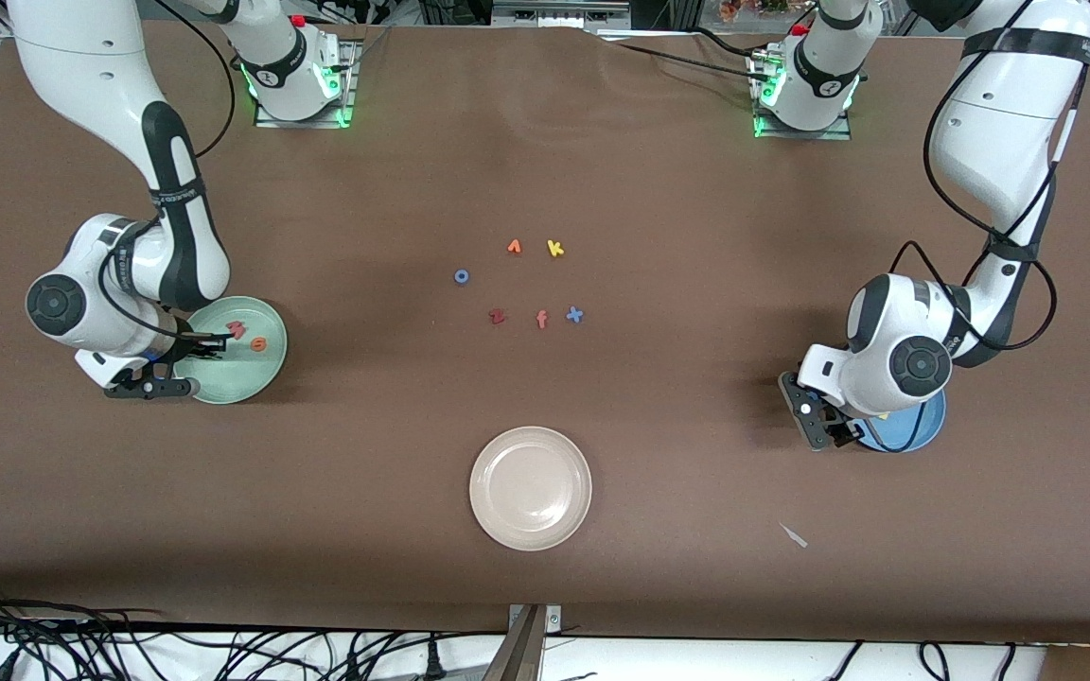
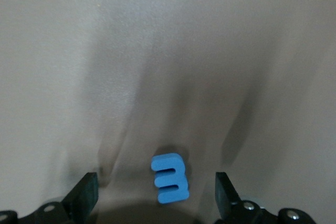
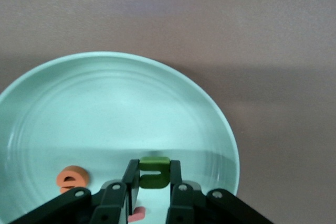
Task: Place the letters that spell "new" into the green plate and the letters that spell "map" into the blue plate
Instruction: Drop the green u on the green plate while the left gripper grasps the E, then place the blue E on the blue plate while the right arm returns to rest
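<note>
The fingers of my left gripper are level with the blue m's sides, so it is time to close on the blue m now.
The pale green plate (image 1: 256,374) (image 3: 105,103) lies at the right arm's end of the table. A salmon-pink w (image 1: 237,330) and an orange e (image 1: 258,344) (image 3: 72,178) rest in it. My right gripper (image 1: 195,364) (image 3: 154,166) hangs low over this plate, shut on the green n (image 3: 154,174). The blue plate (image 1: 919,430) lies at the left arm's end, mostly hidden under the left hand. My left gripper (image 1: 819,421) (image 2: 156,177) is open beside its rim. The blue m (image 2: 169,178) lies flat on a brown surface between the left fingers, touching neither.
Loose letters sit mid-table: an orange pointed one (image 1: 514,247), a yellow k (image 1: 555,248), a blue o (image 1: 461,276), a dark red one (image 1: 497,317), a pinkish f (image 1: 541,319) and a blue x (image 1: 574,315). A cream-white plate (image 1: 531,530) lies nearer the front camera.
</note>
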Available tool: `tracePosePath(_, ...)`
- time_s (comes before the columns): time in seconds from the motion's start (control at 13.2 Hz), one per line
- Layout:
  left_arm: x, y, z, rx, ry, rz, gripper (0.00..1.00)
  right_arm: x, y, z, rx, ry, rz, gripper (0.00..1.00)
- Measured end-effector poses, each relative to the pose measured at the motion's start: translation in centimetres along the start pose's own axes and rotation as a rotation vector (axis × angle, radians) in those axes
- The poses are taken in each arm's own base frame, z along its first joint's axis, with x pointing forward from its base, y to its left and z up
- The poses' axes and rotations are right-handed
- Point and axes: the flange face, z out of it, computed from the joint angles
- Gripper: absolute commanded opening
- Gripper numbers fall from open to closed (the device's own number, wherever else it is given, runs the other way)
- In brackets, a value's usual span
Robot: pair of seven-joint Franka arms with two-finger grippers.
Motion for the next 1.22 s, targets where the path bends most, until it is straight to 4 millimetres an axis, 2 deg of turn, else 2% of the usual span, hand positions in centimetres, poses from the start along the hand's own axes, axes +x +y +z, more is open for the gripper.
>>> tracePosePath(0.08,-0.1,0.3,0.3,-0.002,0.0,0.001,0.98,0.1,-0.1,0.0,0.002,0.003,0.0,1.0)
tracePosePath(0.23,-0.2,0.5,0.5,0.001,0.003,0.002,0.91,0.6,-0.7,-0.7,0.004,0.018,-0.011,1.0)
tracePosePath(0.46,-0.4,0.7,0.5,0.012,0.011,0.0,0.73,1.9,-2.1,-2.8,0.019,0.016,-0.037,1.0)
tracePosePath(0.61,-0.5,0.6,0.3,0.017,0.014,-0.002,0.64,3.1,-3.5,-5.8,0.049,-0.027,-0.063,1.0)
tracePosePath(0.84,-0.6,0.7,0.1,0.019,0.014,-0.01,0.43,4.4,-5.3,-11.4,0.083,-0.063,-0.074,1.0)
tracePosePath(0.91,-0.6,0.6,0.0,0.024,0.017,-0.019,0.41,4.7,-5.8,-12.7,0.087,-0.066,-0.079,1.0)
tracePosePath(1.06,-0.7,0.5,-0.2,0.027,0.02,-0.043,0.33,5.2,-7.4,-15.0,0.08,-0.06,-0.105,1.0)
tracePosePath(1.22,-0.7,0.5,-0.2,0.029,0.021,-0.073,0.23,5.5,-10.2,-16.5,0.059,-0.053,-0.084,1.0)
